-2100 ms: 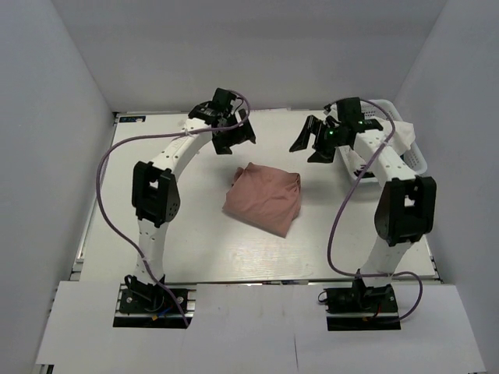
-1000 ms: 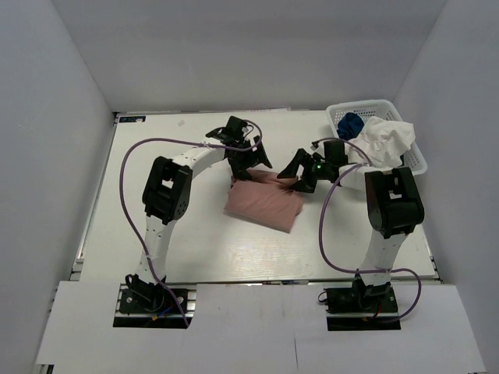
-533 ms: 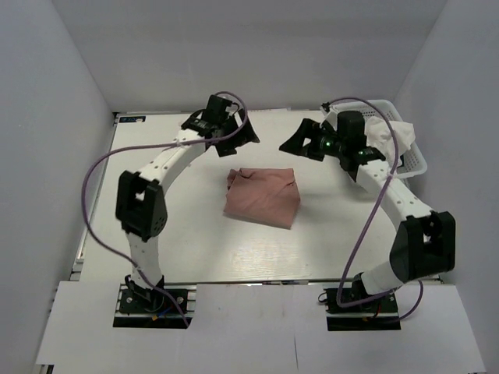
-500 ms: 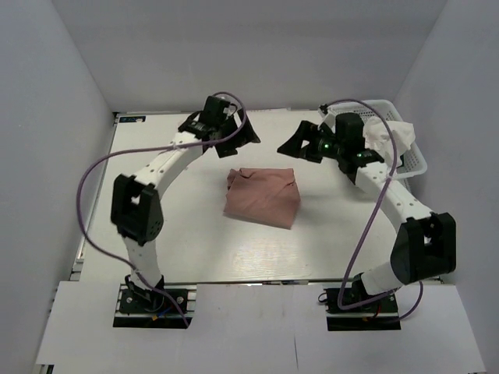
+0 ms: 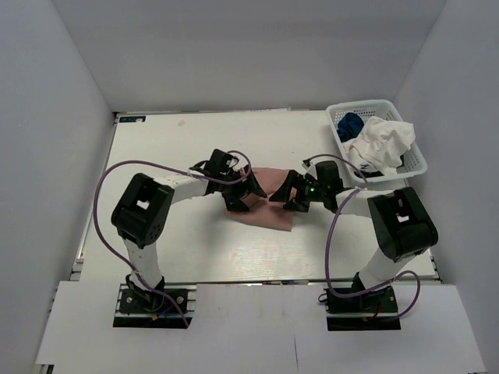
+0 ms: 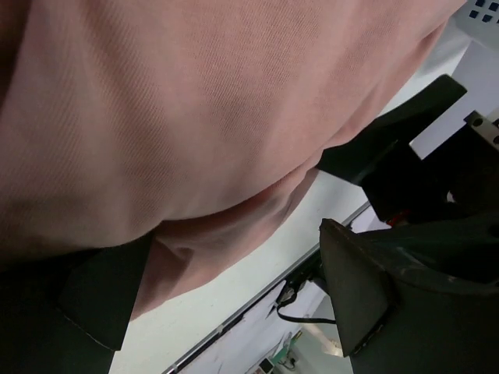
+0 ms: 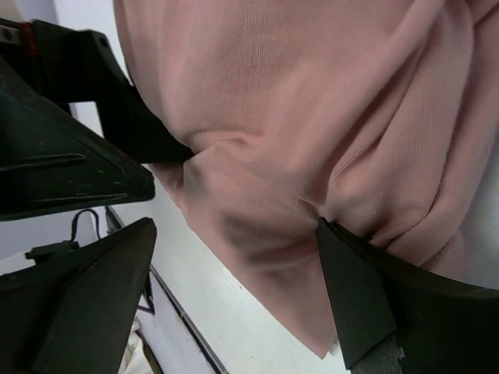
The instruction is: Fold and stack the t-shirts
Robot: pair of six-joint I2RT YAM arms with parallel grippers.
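Observation:
The left gripper will next grab the side edge of the folded dusty-pink t-shirt, to pull the t-shirt flat across for stacking.
A dusty-pink t-shirt (image 5: 266, 212) lies folded in a thick pad at the middle of the table. My left gripper (image 5: 243, 192) is low at its left side and my right gripper (image 5: 287, 194) low at its right side, both open. In the left wrist view the pink cloth (image 6: 195, 117) fills the top, its edge sagging between the spread fingers (image 6: 355, 288). The right wrist view shows the wrinkled pink fold (image 7: 296, 117) between wide fingers (image 7: 362, 308), touching the right one. A royal-blue t-shirt (image 5: 351, 125) and a white t-shirt (image 5: 383, 140) lie bunched in the basket.
The white mesh basket (image 5: 414, 161) stands at the back right corner of the table (image 5: 156, 156). Grey walls close in the back and both sides. The two grippers face each other closely over the shirt; the left one (image 7: 70, 164) shows in the right wrist view.
Half a second ago both grippers were raised near the back of the table, apart from the shirt. Both have since come down and inward onto the pink shirt's left and right sides.

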